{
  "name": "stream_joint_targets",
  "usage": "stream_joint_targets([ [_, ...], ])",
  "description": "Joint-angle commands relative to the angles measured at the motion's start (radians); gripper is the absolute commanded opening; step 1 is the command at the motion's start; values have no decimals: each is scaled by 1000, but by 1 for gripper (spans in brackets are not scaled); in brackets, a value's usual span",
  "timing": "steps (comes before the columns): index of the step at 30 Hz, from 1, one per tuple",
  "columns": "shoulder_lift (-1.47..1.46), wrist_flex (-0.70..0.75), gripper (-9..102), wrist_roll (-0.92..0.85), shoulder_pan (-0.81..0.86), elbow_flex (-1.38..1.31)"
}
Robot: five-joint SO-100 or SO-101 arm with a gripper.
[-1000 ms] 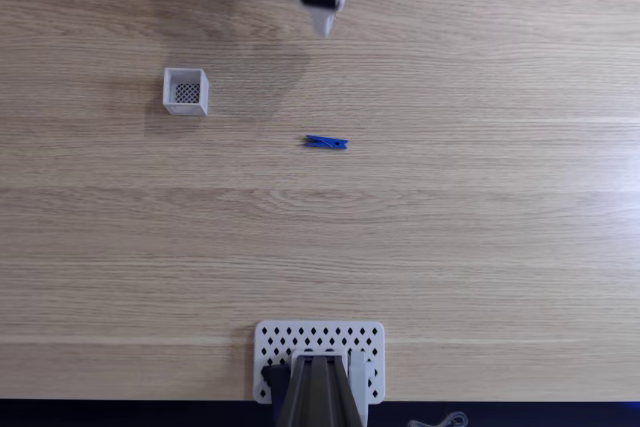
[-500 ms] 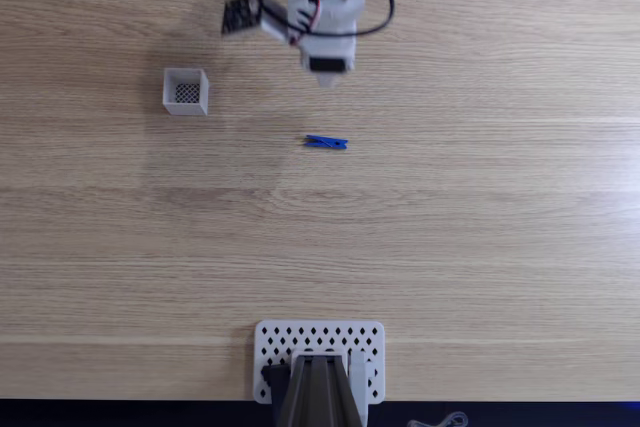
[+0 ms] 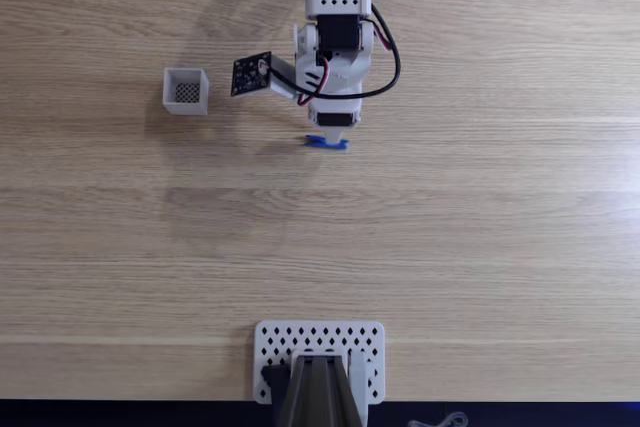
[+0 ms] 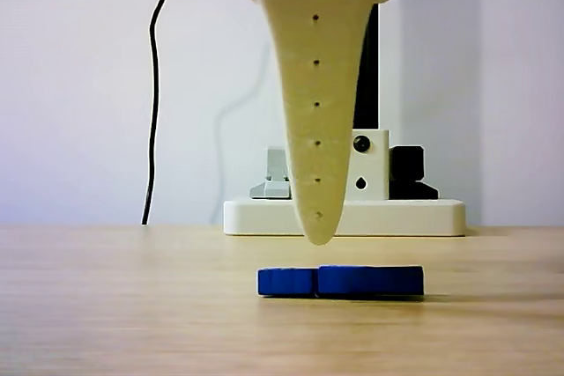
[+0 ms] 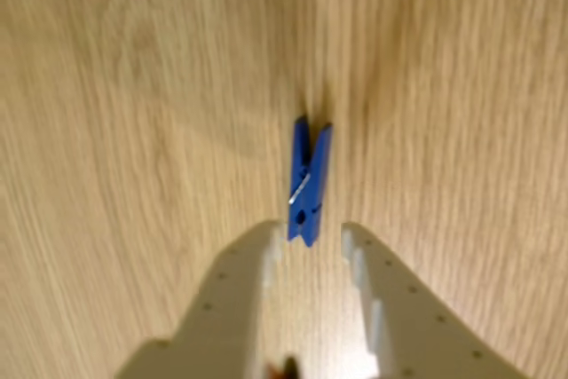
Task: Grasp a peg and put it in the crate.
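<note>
My gripper should next grab the blue peg by its end (image 3: 341, 145), and then it will put the peg in the white crate (image 3: 186, 91).
The blue peg (image 5: 307, 182) lies flat on the wooden table, its near end between my two fingertips in the wrist view. My gripper (image 5: 311, 241) is open and straddles that end without touching it. From above, the gripper (image 3: 330, 130) hangs over the peg (image 3: 328, 143) and covers its upper edge. In the low side view the finger (image 4: 315, 147) tapers down to a tip just above the peg (image 4: 342, 281). The white crate (image 3: 186, 91) stands to the left of the arm in the fixed view, with nothing in it.
A white perforated plate (image 3: 320, 347) with a dark mount sits at the table's near edge in the fixed view. A small camera board (image 3: 250, 74) juts left off the arm towards the crate. In the side view a white base (image 4: 344, 216) and a black cable (image 4: 157, 85) stand behind.
The arm has swung down from the top edge of the fixed view and now stands over the peg. Peg and crate have not moved.
</note>
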Motion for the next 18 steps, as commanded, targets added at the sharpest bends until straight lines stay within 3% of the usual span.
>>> stream_joint_targets([
  [1, 23, -2, 16, 9, -5, -112],
  [18, -163, 2, 12, 8, 0, -201],
])
